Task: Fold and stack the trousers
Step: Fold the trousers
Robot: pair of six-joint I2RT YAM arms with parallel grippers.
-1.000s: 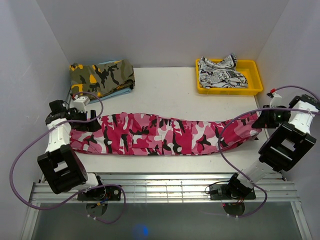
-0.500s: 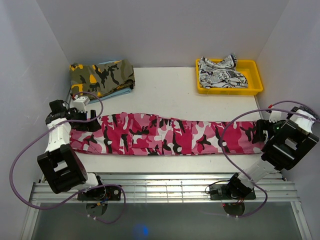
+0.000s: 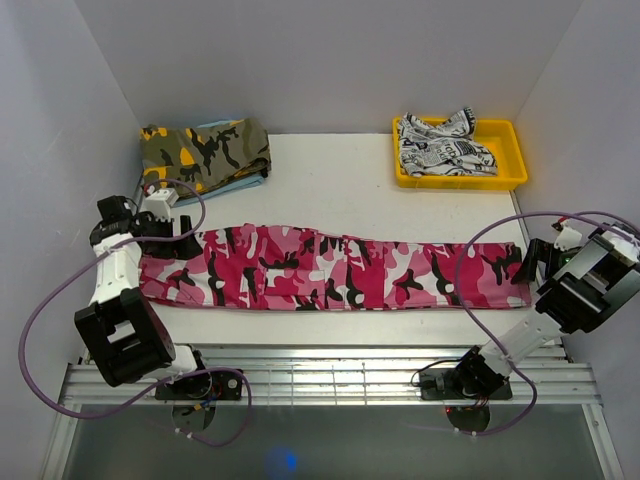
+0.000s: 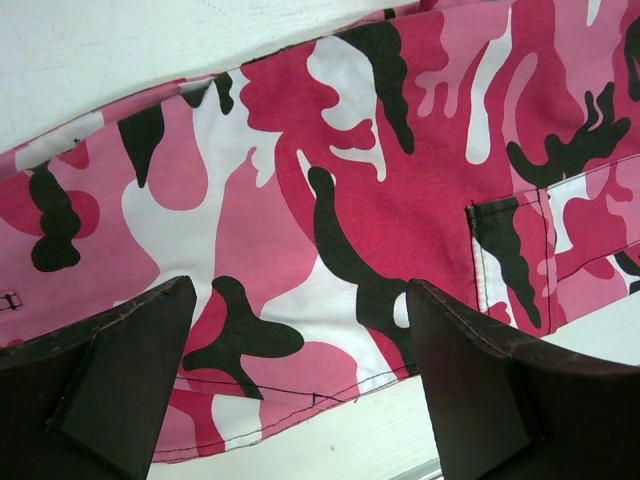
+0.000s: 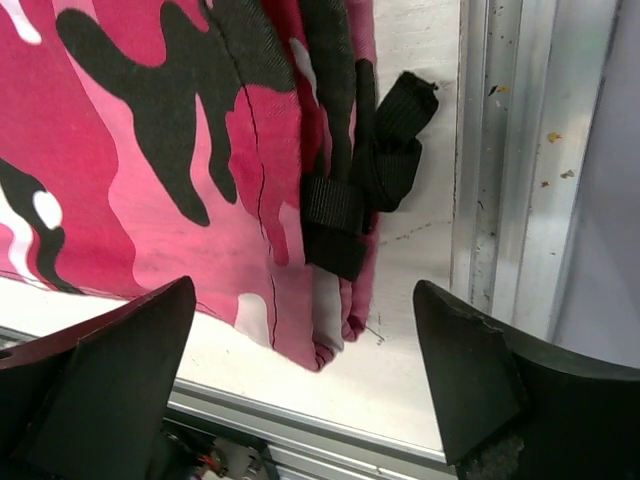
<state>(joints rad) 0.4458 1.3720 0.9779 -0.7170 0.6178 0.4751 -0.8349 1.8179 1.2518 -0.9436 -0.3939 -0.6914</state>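
Note:
The right gripper grabs the trousers' hem end at its corner (image 5: 314,328) beside the black strap (image 5: 370,170) next, to fold the legs back over.
The pink, white and black camouflage trousers (image 3: 335,270) lie stretched flat in a long band across the table, from left to right. My left gripper (image 3: 183,237) hangs open just above their left end; in its wrist view the cloth (image 4: 330,190) with a pocket flap fills the frame and nothing sits between the fingers (image 4: 120,370). My right gripper (image 3: 532,262) stands open over the right end, where the trousers' hem (image 5: 200,150) and a black strap (image 5: 370,170) lie on the table below the fingers (image 5: 470,370).
A folded olive-and-orange camouflage garment (image 3: 205,152) lies at the back left. A yellow tray (image 3: 506,170) at the back right holds a white garment with black print (image 3: 440,143). A metal rail (image 5: 510,150) runs along the table edge by the right gripper.
My right gripper has opened and let go of the trousers' right end, which dropped flat onto the table; the arm then drew back to the right. The left arm shifted only slightly.

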